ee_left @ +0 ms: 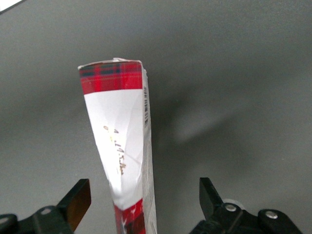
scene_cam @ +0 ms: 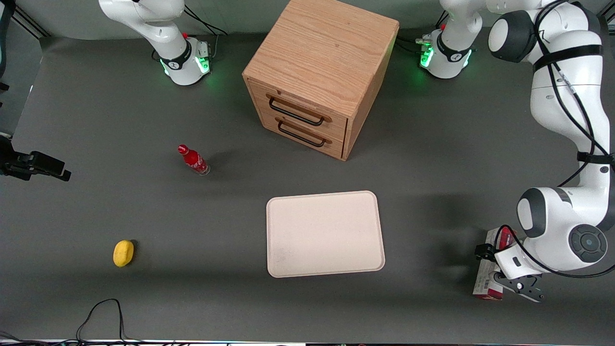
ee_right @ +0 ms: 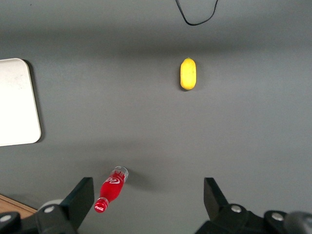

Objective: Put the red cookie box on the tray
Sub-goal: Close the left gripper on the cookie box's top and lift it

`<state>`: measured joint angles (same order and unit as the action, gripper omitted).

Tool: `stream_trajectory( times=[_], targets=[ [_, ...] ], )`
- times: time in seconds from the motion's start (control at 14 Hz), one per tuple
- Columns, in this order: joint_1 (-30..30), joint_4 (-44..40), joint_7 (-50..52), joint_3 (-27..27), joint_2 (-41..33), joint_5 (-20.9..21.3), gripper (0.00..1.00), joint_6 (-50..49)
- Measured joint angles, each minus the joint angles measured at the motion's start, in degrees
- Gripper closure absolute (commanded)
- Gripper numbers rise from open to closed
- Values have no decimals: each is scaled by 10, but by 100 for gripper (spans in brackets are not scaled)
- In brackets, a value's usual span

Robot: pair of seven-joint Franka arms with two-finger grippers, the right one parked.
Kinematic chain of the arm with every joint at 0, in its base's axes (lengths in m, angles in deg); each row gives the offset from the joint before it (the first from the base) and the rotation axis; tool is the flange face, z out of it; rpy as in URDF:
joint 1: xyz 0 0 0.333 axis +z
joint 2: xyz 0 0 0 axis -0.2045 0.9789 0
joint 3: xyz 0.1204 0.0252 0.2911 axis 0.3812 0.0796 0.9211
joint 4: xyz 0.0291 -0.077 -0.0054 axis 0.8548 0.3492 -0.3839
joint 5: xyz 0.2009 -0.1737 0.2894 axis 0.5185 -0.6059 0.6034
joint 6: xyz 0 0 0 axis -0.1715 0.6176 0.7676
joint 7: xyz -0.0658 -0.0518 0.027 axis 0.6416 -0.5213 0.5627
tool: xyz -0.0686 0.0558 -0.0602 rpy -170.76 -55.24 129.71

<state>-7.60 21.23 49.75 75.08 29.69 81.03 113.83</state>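
Next, my left gripper needs to grab the red cookie box by its narrow white side (scene_cam: 485, 271) to place the box on the tray (scene_cam: 325, 234).
The red cookie box (scene_cam: 484, 284) lies flat on the grey table toward the working arm's end, well apart from the tray, with my wrist covering most of it. In the left wrist view the red cookie box (ee_left: 119, 131) shows a white face with red plaid ends and a barcode along one side. My left gripper (scene_cam: 499, 270) is directly above the box. In the left wrist view the gripper (ee_left: 144, 197) is open, its fingers (ee_left: 78, 200) straddling the box without touching it. The cream-white tray (scene_cam: 325, 234) lies bare at the middle of the table.
A wooden drawer cabinet (scene_cam: 319, 72) stands farther from the front camera than the tray. A small red bottle (scene_cam: 193, 160) and a yellow object (scene_cam: 123, 253) lie toward the parked arm's end. A black cable (scene_cam: 98, 317) loops at the near edge.
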Motion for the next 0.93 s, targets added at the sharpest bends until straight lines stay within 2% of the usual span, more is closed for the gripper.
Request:
stream_trajectory(
  times=[0.07, 0.14, 0.71, 0.93],
  targets=[
    [0, 4, 0, 0, 2, 0, 68, 12],
    [0, 13, -1, 0, 2, 1, 100, 26],
    [2, 27, -86, 14, 0, 22, 100, 49],
    [1, 7, -89, 11, -17, 20, 100, 2]
  ],
)
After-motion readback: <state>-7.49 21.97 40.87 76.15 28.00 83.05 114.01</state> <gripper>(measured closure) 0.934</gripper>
